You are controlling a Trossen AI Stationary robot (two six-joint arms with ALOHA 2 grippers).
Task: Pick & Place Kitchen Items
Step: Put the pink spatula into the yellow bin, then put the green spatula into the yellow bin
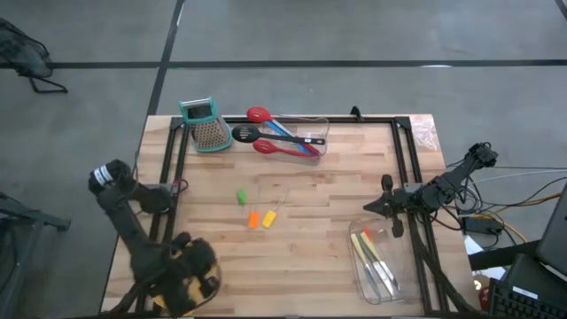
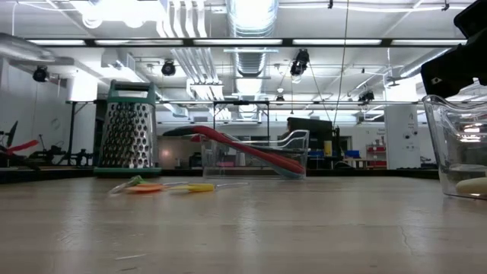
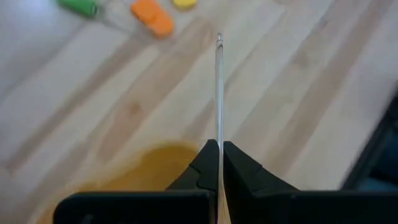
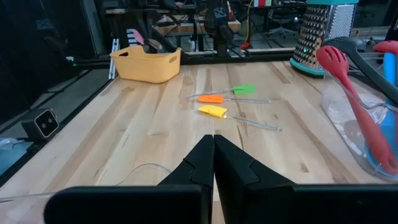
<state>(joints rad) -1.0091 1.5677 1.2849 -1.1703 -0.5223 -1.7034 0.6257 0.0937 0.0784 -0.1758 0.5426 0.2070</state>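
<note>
I need to keep holding the stick with my left gripper and move it about 8 cm across, farther over the tan bin, and about 4 cm down before I let go, because the stick's loose end sticks out past the tan bin's rim over the table.
My left gripper (image 3: 219, 144) is at the table's near left corner, over a tan bin (image 1: 190, 288), shut on a thin pale stick (image 3: 219, 87). Three small pieces, green (image 1: 241, 197), orange (image 1: 253, 219) and yellow (image 1: 269, 218), lie flat mid-table, each with a thin stem. A clear bin (image 1: 306, 133) at the far edge holds red spoons (image 1: 266, 146), a black ladle (image 1: 244, 135) and a blue spoon. My right gripper (image 4: 214, 140) waits shut at the right, touching nothing. My left gripper pinches the thin stick between its two fingers, just past their tips (image 3: 219, 134). The fingers slant down and the stick runs along them, jutting forward. Its free end (image 3: 219, 38) is clear of the table. Whatever lies back between the fingers is hidden.
A teal-topped metal grater (image 1: 205, 124) stands at the far left. A second clear bin (image 1: 376, 266) at the near right holds several coloured-handled tools. Black rails run along the table's left, far and right sides. Bare wood lies between the pieces and the near edge.
</note>
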